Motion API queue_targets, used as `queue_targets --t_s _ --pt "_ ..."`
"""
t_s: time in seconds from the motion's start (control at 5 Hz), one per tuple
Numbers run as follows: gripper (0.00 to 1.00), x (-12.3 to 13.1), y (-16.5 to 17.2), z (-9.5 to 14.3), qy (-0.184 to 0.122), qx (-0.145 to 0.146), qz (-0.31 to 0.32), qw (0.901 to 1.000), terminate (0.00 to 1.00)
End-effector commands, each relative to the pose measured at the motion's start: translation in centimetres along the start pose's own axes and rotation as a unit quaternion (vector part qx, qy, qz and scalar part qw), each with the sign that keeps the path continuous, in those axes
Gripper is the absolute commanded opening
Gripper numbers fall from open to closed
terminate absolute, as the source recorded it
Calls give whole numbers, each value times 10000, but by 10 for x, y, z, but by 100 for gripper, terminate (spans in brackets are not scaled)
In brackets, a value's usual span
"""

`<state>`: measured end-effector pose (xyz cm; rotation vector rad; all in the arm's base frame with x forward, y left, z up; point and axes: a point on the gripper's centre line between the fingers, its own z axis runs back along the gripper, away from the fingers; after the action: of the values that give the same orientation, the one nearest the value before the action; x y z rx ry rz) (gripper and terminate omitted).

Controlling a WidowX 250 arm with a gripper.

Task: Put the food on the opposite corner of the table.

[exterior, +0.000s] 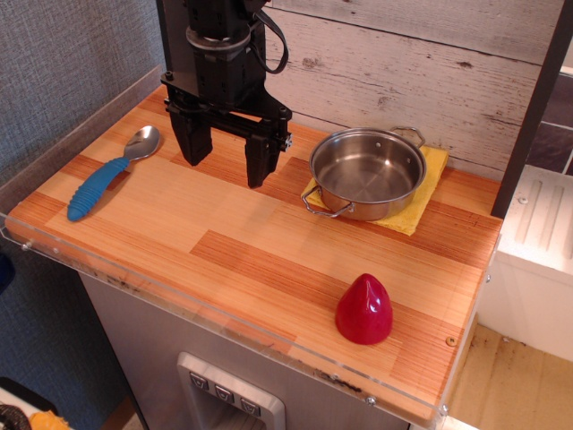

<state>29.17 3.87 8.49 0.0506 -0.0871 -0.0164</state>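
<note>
My gripper is to grab the red toy [365, 288] around the sides of its body next, and then it needs to set the toy on the opposite corner of the table.
The food is a small glossy red toy with a pointed top [364, 310]. It stands upright near the front right corner of the wooden table [242, 255]. My gripper [226, 163] hangs over the back left part of the table, far from the food. Its two black fingers [192, 136] point down and stand wide apart with nothing between them, tips well above the wood.
A steel pot [367, 172] sits on a yellow cloth [428, 190] at the back right. A blue-handled spoon [109, 176] lies at the left. A clear acrylic rim [134, 282] edges the table. A white plank wall [412, 63] stands behind.
</note>
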Motion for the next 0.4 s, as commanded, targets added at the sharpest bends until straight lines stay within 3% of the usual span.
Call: queue_targets --t_s 0.0,0.2 --pt "100 0 0 0 0 0 0 10000 0" --pt "100 -2 -30 3 -103 -124 -318 9994 0"
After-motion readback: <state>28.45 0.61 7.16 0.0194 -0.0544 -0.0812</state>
